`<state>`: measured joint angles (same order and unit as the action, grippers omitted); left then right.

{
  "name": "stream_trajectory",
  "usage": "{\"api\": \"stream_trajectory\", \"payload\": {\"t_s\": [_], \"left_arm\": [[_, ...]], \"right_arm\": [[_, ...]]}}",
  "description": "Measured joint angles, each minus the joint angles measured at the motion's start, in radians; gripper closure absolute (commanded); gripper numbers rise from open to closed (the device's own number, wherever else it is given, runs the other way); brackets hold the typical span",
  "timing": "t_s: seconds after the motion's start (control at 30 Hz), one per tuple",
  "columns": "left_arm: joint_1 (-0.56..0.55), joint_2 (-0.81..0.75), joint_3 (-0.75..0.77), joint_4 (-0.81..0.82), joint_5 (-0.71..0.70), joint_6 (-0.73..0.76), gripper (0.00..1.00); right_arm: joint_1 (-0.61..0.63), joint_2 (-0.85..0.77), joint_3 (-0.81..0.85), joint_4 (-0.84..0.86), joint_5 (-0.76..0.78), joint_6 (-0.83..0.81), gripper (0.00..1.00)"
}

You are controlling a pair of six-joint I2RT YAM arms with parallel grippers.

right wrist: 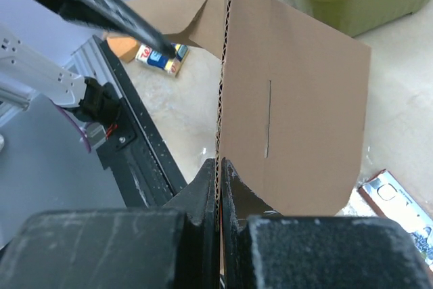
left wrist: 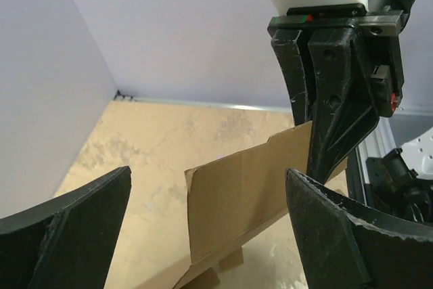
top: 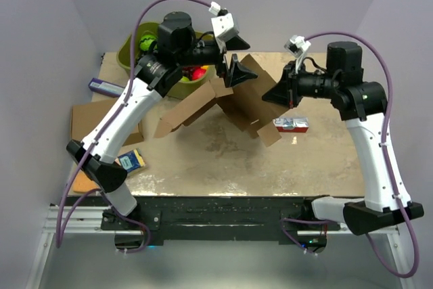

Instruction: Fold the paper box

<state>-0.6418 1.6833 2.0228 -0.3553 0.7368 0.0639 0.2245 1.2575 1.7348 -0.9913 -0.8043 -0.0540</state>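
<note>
Next, my left gripper pinches the upright flap at the paper box's back edge (top: pixel 248 64) (left wrist: pixel 206 201), which frees my right gripper for folding.
The paper box (top: pixel 233 109) is a partly unfolded brown cardboard mailer, held tilted above the table's middle. My right gripper (top: pixel 279 94) is shut on its right panel. In the right wrist view the fingers (right wrist: pixel 220 164) pinch the corrugated edge of the panel (right wrist: pixel 298 113). My left gripper (top: pixel 237 72) is open at the box's back edge. In the left wrist view it (left wrist: pixel 208 174) straddles an upright flap (left wrist: pixel 237 194) without touching it, and the right gripper (left wrist: pixel 318 164) shows clamped on the same cardboard.
A green tub of fruit (top: pixel 132 55) stands at the back left, under the left arm. Another flat cardboard box (top: pixel 91 123) lies at the left edge. A purple-and-white carton (top: pixel 101 86), a blue packet (top: pixel 131 160) and a red-and-white packet (top: pixel 292 124) lie on the table.
</note>
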Motion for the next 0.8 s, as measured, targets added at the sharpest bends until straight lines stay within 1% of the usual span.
{"api": "stream_trajectory", "payload": {"t_s": [0.13,0.27,0.33,0.43,0.47,0.53,0.63,0.7,0.73,0.8], "left_arm": [[0.0,0.018,-0.005,-0.053,0.023,0.009,0.01],[0.007,0.038,0.005,-0.101,0.078,0.026,0.12],[0.019,0.047,0.005,-0.121,0.113,0.03,0.14],[0.06,0.051,-0.009,-0.142,0.175,0.033,0.2],[0.076,0.051,-0.016,-0.146,0.192,0.033,0.28],[0.103,0.051,-0.031,-0.15,0.218,0.031,0.37],[0.132,0.052,-0.053,-0.156,0.249,0.029,0.43],[0.135,0.054,-0.061,-0.158,0.27,0.027,0.51],[0.135,0.056,-0.064,-0.158,0.283,0.025,0.58],[0.135,0.064,-0.065,-0.156,0.307,0.023,0.67]], "right_arm": [[0.023,0.024,-0.028,0.023,0.0,-0.015,1.0],[0.033,0.042,-0.058,0.057,-0.018,-0.026,1.0],[0.037,0.056,-0.058,0.067,-0.03,-0.034,1.0],[0.039,0.076,-0.058,0.077,-0.04,-0.051,1.0],[0.039,0.081,-0.058,0.08,-0.046,-0.056,1.0],[0.039,0.095,-0.058,0.086,-0.057,-0.066,1.0],[0.04,0.117,-0.058,0.09,-0.076,-0.084,1.0],[0.043,0.13,-0.058,0.091,-0.086,-0.096,1.0],[0.044,0.137,-0.058,0.09,-0.092,-0.101,1.0],[0.046,0.147,-0.056,0.088,-0.105,-0.115,1.0]]}}
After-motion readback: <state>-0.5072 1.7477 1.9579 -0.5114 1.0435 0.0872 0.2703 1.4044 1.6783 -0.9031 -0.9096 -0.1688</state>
